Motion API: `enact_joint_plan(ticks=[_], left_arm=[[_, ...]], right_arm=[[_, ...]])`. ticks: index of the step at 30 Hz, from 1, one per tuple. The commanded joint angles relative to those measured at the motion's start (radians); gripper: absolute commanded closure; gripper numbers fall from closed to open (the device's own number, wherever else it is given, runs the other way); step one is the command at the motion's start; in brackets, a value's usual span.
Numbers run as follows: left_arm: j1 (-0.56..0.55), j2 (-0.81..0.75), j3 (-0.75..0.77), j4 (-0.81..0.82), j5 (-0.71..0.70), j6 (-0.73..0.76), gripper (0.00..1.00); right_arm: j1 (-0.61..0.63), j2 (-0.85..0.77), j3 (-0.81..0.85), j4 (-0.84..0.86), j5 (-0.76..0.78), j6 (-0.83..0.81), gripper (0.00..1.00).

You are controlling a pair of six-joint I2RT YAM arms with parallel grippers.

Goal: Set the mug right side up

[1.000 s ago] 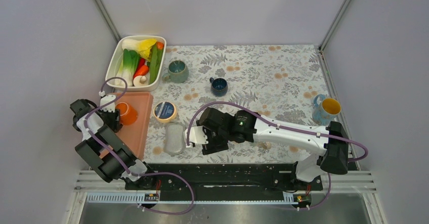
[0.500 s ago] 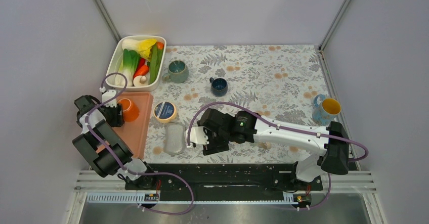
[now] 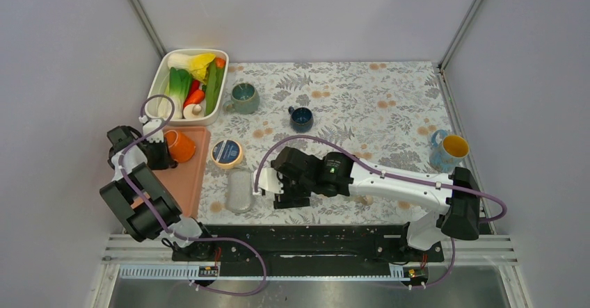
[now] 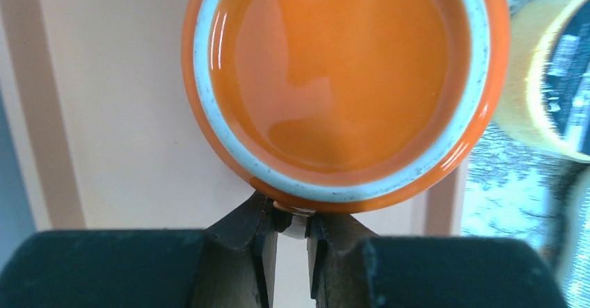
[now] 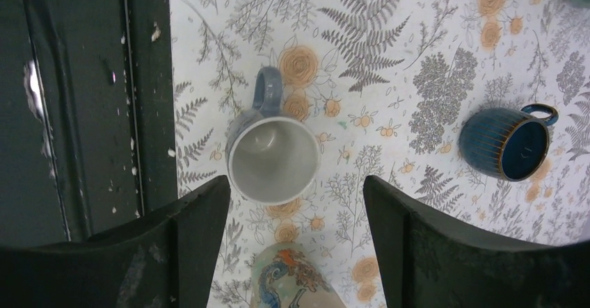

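The robot's right gripper will next take the orange mug by its rim to set it upright while the left gripper holds the handle.
An orange mug with a pale blue ring on its base hangs over the far end of the pink tray. My left gripper is shut on its handle. In the left wrist view the mug fills the frame with its base toward the camera, and the left gripper pinches the handle just below the base. My right gripper is open and empty low over the table near the front edge. In the right wrist view the right gripper sits over a painted ceramic piece.
A grey mug and a dark blue mug show in the right wrist view. A white dish of vegetables, a green mug, a tape roll, a grey oblong thing and a blue-and-yellow mug stand on the table.
My left gripper has carried the orange mug toward the far end of the pink tray while its wrist turned. My right gripper has shifted slightly left and stays open.
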State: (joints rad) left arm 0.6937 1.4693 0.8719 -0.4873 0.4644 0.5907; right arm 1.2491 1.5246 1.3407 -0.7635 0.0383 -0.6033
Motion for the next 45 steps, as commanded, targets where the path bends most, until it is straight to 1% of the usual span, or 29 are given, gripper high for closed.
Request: enact_joint_plan(ticks=[1, 4, 7, 9, 13, 14, 15, 17, 20, 23, 27, 29, 31, 32, 34, 36, 37, 38, 39, 41, 42, 43, 44, 45], left_arm=[[-0.041, -0.085, 0.102, -0.043, 0.145, -0.148, 1.0], [-0.077, -0.125, 0.143, -0.073, 0.197, -0.236, 1.0], [-0.108, -0.175, 0.181, -0.088, 0.254, -0.302, 1.0], [-0.147, -0.2, 0.209, -0.097, 0.269, -0.34, 1.0], [-0.284, -0.212, 0.273, -0.098, 0.291, -0.431, 1.0], [-0.309, -0.21, 0.29, -0.098, 0.308, -0.453, 1.0], [-0.34, -0.208, 0.305, -0.097, 0.326, -0.475, 1.0], [-0.404, -0.212, 0.332, -0.099, 0.344, -0.508, 1.0], [-0.505, -0.228, 0.362, -0.096, 0.372, -0.539, 1.0], [-0.603, -0.245, 0.393, -0.099, 0.377, -0.564, 1.0], [-0.667, -0.24, 0.415, -0.099, 0.423, -0.587, 1.0], [-0.687, -0.239, 0.419, -0.098, 0.436, -0.616, 1.0], [-0.734, -0.241, 0.413, -0.099, 0.44, -0.616, 1.0], [-0.747, -0.241, 0.409, -0.099, 0.451, -0.613, 1.0], [-0.765, -0.238, 0.396, -0.094, 0.469, -0.615, 1.0], [-0.772, -0.236, 0.381, -0.093, 0.482, -0.613, 1.0], [-0.773, -0.236, 0.373, -0.093, 0.491, -0.608, 1.0], [-0.773, -0.239, 0.364, -0.099, 0.495, -0.599, 1.0], [-0.773, -0.242, 0.359, -0.109, 0.493, -0.571, 1.0], [-0.772, -0.248, 0.355, -0.153, 0.461, -0.505, 1.0], [-0.772, -0.251, 0.358, -0.176, 0.419, -0.473, 0.92], [-0.768, -0.253, 0.36, -0.204, 0.378, -0.44, 0.73], [-0.762, -0.254, 0.366, -0.229, 0.34, -0.403, 0.46], [-0.753, -0.256, 0.372, -0.254, 0.306, -0.378, 0.26]], right_arm=[[-0.033, -0.015, 0.075, 0.197, 0.024, 0.183, 0.2], [-0.101, -0.01, 0.097, 0.345, -0.031, 0.338, 0.2], [-0.166, -0.001, 0.091, 0.5, -0.102, 0.499, 0.15], [-0.206, 0.018, 0.089, 0.587, -0.139, 0.626, 0.13], [-0.317, 0.087, 0.073, 0.776, -0.246, 0.933, 0.11], [-0.343, 0.1, 0.052, 0.86, -0.283, 1.01, 0.05], [-0.372, 0.107, 0.021, 0.941, -0.306, 1.1, 0.01], [-0.419, 0.118, -0.039, 1.096, -0.328, 1.236, 0.01], [-0.456, 0.13, -0.079, 1.234, -0.347, 1.318, 0.01], [-0.463, 0.139, -0.085, 1.306, -0.363, 1.341, 0.01], [-0.467, 0.142, -0.099, 1.4, -0.39, 1.378, 0.01], [-0.468, 0.155, -0.094, 1.44, -0.418, 1.413, 0.04], [-0.471, 0.166, -0.09, 1.501, -0.449, 1.447, 0.09], [-0.471, 0.168, -0.091, 1.539, -0.463, 1.461, 0.14], [-0.472, 0.164, -0.101, 1.61, -0.47, 1.48, 0.31], [-0.473, 0.157, -0.115, 1.67, -0.458, 1.483, 0.53], [-0.476, 0.15, -0.121, 1.685, -0.444, 1.479, 0.67], [-0.479, 0.143, -0.128, 1.682, -0.422, 1.47, 0.86], [-0.483, 0.135, -0.131, 1.669, -0.406, 1.459, 0.98], [-0.495, 0.117, -0.143, 1.616, -0.392, 1.415, 1.0], [-0.503, 0.108, -0.14, 1.576, -0.403, 1.391, 1.0], [-0.51, 0.099, -0.128, 1.511, -0.419, 1.345, 1.0], [-0.51, 0.086, -0.112, 1.43, -0.428, 1.271, 1.0], [-0.51, 0.073, -0.087, 1.311, -0.425, 1.178, 1.0]])
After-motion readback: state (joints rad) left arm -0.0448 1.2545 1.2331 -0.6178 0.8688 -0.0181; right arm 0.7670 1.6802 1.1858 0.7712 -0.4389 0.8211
